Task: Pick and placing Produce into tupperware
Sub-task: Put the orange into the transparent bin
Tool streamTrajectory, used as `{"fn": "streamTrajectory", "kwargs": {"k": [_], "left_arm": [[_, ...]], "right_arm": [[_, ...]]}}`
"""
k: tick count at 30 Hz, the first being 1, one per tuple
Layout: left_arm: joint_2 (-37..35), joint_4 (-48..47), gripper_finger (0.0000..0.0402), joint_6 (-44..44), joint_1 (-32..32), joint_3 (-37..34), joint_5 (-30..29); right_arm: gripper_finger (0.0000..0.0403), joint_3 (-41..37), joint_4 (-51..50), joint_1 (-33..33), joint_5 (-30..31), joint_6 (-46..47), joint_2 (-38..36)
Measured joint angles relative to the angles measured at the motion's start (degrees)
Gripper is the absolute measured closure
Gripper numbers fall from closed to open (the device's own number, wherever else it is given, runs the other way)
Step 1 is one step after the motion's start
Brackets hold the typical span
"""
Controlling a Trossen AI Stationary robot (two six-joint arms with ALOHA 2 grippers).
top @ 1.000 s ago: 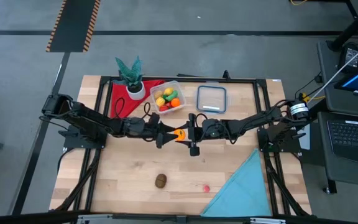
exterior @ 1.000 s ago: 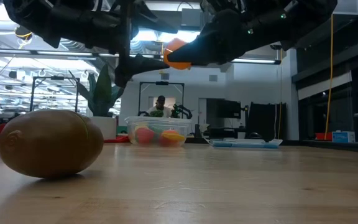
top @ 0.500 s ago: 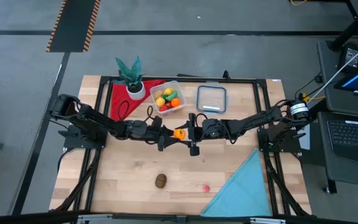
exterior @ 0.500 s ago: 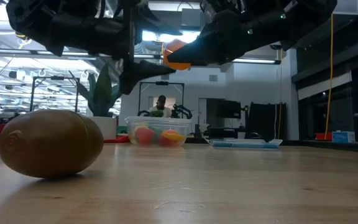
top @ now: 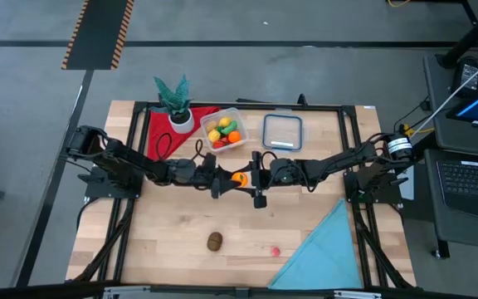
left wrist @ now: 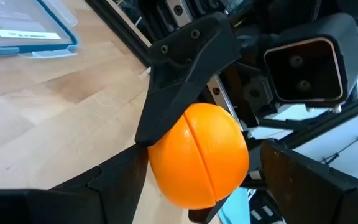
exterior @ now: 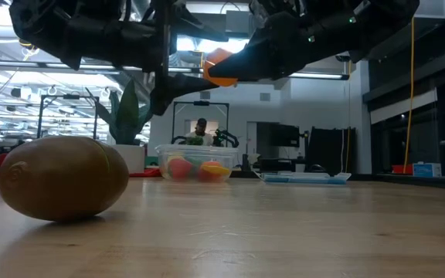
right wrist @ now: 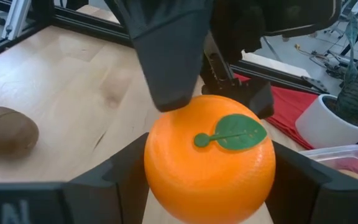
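Observation:
My left gripper grabs the fruit by its round sides next, to place the orange toy fruit (top: 239, 177) in the tupperware (top: 237, 112).
An orange toy fruit (top: 239, 177) with a green leaf (right wrist: 232, 132) hangs in mid-air over the table's middle. My right gripper (top: 245, 178) reaches in from the right and is shut on it. My left gripper (top: 226, 178) comes from the left and is open, with one finger on either side of the orange (left wrist: 197, 155). The tupperware (top: 237, 112) stands at the far middle with several pieces of produce (top: 224, 131) inside. A brown fruit (top: 214, 241) and a small pink piece (top: 275, 250) lie on the near part of the table. My right gripper pinches the orange between its two fingers, on opposite sides (right wrist: 153, 163) of its round body. The fingers come roughly level from the table's right, tipped slightly down. The orange is lifted clear of the table, its leaf end facing back toward my right wrist. My left gripper's fingers (left wrist: 114, 186) stand close around the orange; I cannot tell whether they touch it.
A clear lid with a blue-grey rim (top: 282, 131) lies right of the tupperware. A potted plant (top: 175, 100) stands on a red cloth (top: 160, 133) at the far left. A light blue cloth (top: 322, 249) covers the near right corner. Bare wood lies between.
My left gripper has edged only very slightly toward the table's right, closer onto the orange. My right gripper and the orange have kept still.

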Motion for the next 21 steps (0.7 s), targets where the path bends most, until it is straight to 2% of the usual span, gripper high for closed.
{"fn": "streamTrajectory", "kwargs": {"k": [14, 21], "left_arm": [[0.0, -0.3, 0.0104, -0.6, 0.3, 0.0, -0.1], [0.0, -0.3, 0.0123, -0.6, 0.3, 0.0, -0.1]], "right_arm": [[0.0161, 0.0, 0.0, 0.0, 0.1, 0.0, 0.0], [0.0161, 0.0, 0.0, 0.0, 0.1, 0.0, 0.0]]}}
